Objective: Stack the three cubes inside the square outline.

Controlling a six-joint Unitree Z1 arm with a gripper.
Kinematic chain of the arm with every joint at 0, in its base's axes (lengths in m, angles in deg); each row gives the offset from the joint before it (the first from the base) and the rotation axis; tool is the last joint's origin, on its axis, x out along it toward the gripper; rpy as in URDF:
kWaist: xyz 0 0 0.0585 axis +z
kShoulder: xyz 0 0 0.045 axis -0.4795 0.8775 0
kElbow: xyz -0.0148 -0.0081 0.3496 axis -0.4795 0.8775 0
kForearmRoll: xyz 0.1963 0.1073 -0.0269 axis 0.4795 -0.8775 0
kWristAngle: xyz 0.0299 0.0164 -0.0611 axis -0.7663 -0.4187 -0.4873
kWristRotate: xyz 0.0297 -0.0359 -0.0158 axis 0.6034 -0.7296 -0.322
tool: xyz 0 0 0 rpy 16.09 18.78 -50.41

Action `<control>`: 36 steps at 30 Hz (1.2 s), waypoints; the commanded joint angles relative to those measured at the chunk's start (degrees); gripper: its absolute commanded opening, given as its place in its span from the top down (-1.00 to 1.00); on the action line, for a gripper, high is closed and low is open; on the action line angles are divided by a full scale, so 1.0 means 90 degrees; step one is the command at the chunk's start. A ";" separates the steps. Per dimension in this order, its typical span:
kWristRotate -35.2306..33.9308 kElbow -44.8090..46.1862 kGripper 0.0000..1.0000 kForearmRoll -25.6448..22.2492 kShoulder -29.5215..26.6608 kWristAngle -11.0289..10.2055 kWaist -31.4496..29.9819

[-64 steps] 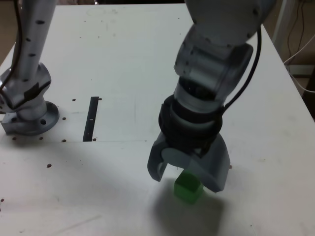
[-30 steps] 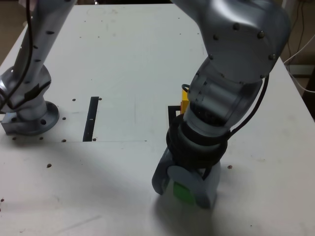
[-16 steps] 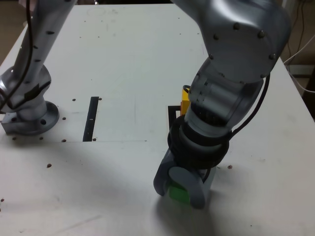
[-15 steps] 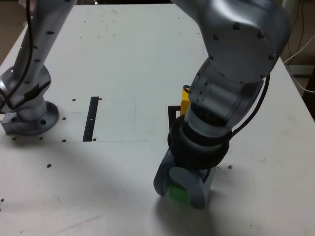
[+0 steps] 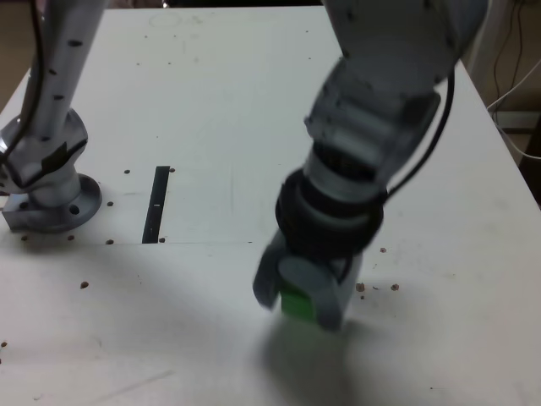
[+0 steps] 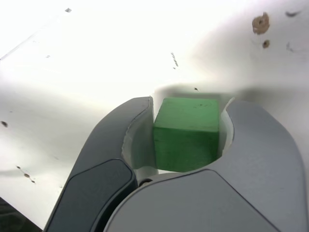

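The green cube (image 5: 296, 303) hangs above the bare white table and would fall if I opened now, so my gripper should keep holding the cube and first move it about 5 cm up and about 16 cm across, over the other two cubes in the square outline, then let go.
A green cube (image 5: 296, 303) hangs a little above the white table (image 5: 203, 110), over its own shadow, near the front middle of the exterior view. My gripper (image 5: 299, 298) is shut on it, one grey finger on each side. In the wrist view the green cube (image 6: 187, 133) fills the gap between the two curved fingers (image 6: 113, 145) of the gripper (image 6: 188, 105), with the table surface beyond it. The square outline is hidden, and no other cube shows in either view.
The arm's base (image 5: 46, 199) is bolted at the exterior view's left. A narrow black strip (image 5: 156, 203) lies beside it. Small dark specks and screw holes (image 5: 376, 288) dot the table. The table's edge (image 5: 507, 144) and cables run along the exterior view's right.
The jaws closed on the green cube, and it has come up off the table. The arm has swung, now covering the yellow cube and black outline corner seen behind it earlier.
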 commanded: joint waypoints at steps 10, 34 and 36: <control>-0.0024 0.0004 0.44 -0.0661 -0.0994 -0.0325 0.1064; 0.0345 -0.0399 0.44 -0.0893 -0.0997 -0.0114 0.2841; 0.0423 -0.0406 0.44 -0.0876 -0.0933 -0.0068 0.2909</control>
